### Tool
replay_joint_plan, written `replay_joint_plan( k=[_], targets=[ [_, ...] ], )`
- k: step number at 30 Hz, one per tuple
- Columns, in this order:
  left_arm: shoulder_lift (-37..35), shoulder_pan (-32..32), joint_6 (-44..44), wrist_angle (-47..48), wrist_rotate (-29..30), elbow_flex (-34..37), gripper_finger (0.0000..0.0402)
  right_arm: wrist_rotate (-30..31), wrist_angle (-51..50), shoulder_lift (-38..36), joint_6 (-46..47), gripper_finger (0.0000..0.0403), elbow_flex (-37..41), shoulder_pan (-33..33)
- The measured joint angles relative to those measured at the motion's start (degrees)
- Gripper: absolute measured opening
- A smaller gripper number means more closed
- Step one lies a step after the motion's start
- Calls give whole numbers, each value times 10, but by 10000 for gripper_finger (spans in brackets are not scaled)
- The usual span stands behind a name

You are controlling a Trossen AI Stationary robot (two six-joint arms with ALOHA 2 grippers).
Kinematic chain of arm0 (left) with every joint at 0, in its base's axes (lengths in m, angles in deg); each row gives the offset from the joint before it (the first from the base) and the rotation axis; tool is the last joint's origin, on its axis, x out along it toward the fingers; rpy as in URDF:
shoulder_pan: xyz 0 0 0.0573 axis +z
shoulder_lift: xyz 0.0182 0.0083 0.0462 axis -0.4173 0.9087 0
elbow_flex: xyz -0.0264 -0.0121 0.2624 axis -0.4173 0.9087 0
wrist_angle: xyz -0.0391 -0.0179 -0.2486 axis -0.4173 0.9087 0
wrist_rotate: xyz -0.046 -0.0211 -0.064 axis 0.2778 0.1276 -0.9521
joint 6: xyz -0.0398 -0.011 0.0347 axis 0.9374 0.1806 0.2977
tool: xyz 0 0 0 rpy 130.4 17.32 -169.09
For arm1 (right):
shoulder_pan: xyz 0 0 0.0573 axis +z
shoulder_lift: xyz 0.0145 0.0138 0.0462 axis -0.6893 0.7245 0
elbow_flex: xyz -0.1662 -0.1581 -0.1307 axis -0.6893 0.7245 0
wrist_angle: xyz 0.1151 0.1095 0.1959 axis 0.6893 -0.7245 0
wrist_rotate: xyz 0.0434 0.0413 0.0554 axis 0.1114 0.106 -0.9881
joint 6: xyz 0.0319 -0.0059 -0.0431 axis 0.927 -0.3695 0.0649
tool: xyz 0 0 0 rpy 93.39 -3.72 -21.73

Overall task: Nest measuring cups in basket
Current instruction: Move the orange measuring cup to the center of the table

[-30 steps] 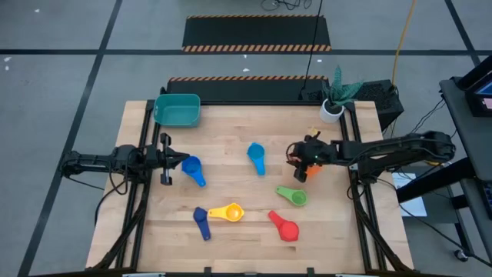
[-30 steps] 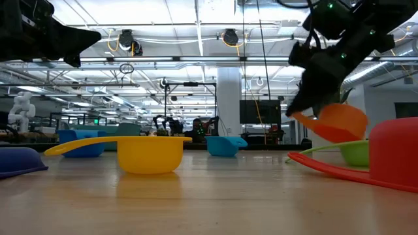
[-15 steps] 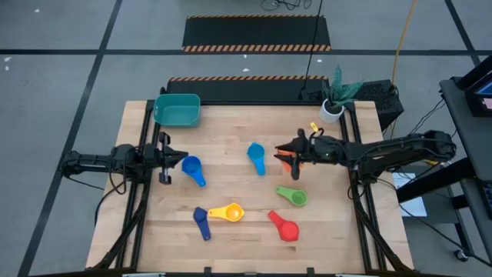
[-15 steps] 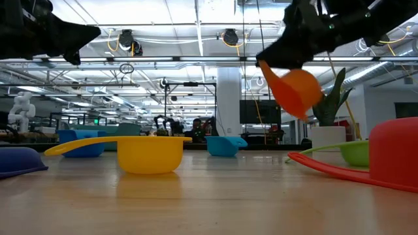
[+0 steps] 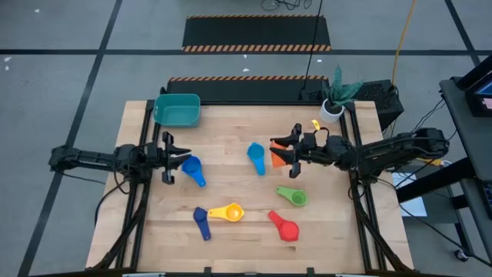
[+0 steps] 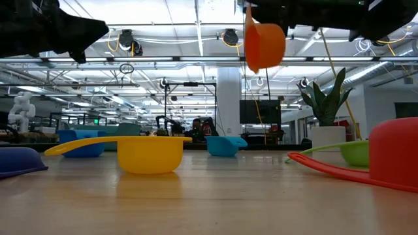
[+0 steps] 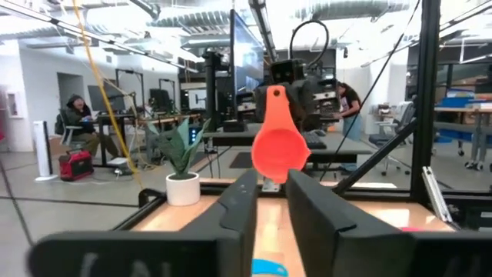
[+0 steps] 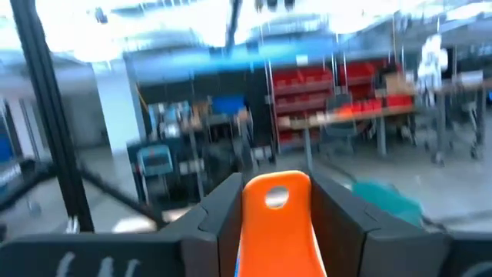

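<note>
I will next take the orange cup from my right gripper with my left gripper by its bowl's rim, to set it down in the center of the table.
My right gripper (image 5: 286, 151) is shut on the orange cup (image 5: 277, 157), high above the table's middle beside the light blue cup (image 5: 256, 158). The orange cup also shows in the low view (image 6: 264, 42) and in the left wrist view (image 7: 280, 150). My left gripper (image 5: 181, 158) hovers at the table's left, its fingers a narrow gap apart, pointing level across the table, over the blue cup (image 5: 193, 168). The green (image 5: 292, 195), red (image 5: 284, 227), yellow (image 5: 228, 211) and dark blue (image 5: 201, 222) cups lie on the near half. The teal basket (image 5: 177, 109) stands at the far left corner. My right gripper pinches the orange cup's handle (image 8: 275, 201) between its two fingers, near the free end with the hanging hole. The fingers come level from the table's right. The cup is lifted clear, its handle upright and its bowl (image 6: 266, 47) hanging below.
A small white plant pot (image 5: 332, 109) stands at the far right corner. Bare wood lies between the basket and the light blue cup. The table's black frame rails run along its left and right edges.
My right gripper has carried the orange cup up and toward the table's left, from near the green cup to beside the light blue one. It has turned as it went: the cup was tilted and now hangs with its bowl straight down.
</note>
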Motion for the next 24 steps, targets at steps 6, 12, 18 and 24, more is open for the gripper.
replay_joint_plan(
  k=[6,12,18,24],
  targets=[
    [160,-12,-8,-53,1,-61,152,3,198,84,-19,120,0,0],
    [336,-39,-50,-52,1,-147,197,19,303,157,-17,120,-19,11],
    [488,-69,-98,-57,26,-241,209,17,292,206,-40,120,-84,41],
    [585,-101,-173,-57,96,-316,210,25,297,224,-66,116,-120,64]
  ],
)
